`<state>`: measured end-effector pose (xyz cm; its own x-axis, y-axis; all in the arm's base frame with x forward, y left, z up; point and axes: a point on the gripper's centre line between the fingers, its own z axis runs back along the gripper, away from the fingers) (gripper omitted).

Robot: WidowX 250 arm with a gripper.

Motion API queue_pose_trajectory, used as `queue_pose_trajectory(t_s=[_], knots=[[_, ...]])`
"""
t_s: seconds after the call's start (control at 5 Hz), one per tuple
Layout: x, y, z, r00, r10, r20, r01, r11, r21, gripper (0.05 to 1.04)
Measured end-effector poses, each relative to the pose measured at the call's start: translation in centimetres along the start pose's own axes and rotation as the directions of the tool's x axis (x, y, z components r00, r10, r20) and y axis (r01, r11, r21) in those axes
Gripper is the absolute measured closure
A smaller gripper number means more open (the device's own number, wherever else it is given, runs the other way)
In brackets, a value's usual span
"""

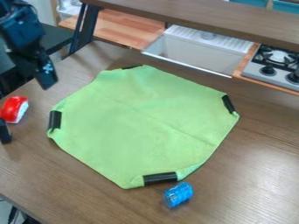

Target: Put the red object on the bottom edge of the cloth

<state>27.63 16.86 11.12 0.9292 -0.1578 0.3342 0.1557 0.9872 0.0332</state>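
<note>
The red object should go on the left side of the cloth, so my gripper will grab it by its red body next.
At the left edge of the camera view, the black gripper stands open, one finger hanging above the table left of the cloth's upper left side, and a separate black object lies partly cut off by the view's edge. A red object with a white side lies on the table below the gripper in the view, left of the cloth, clear of the hanging finger; contact with the black object cannot be told. The green cloth is spread over the middle of the table, with black strips at several edges, one of them at its bottom edge.
A small blue cylinder lies just below the cloth's bottom edge on the brown table. Behind the table are a white sink, a stove and a raised brown shelf. A dark table leg stands at the upper left.
</note>
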Motion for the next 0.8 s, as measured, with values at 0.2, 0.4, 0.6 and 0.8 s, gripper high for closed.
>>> queue_pose_trajectory(t_s=[0.2, 0.4, 0.6, 0.8], knots=[[-0.9, 3.2, -0.5, 0.996, 0.085, 0.017, -0.086, 0.996, 0.032, 0.083], [-1.6, 4.9, -1.0, 0.989, 0.135, 0.062, -0.141, 0.985, 0.102, 0.083], [-2.8, 5.5, -1.9, 0.976, 0.207, 0.061, -0.215, 0.961, 0.176, 0.083], [-3.5, 6.1, -2.1, 0.965, 0.252, 0.07, -0.261, 0.94, 0.221, 0.083]])
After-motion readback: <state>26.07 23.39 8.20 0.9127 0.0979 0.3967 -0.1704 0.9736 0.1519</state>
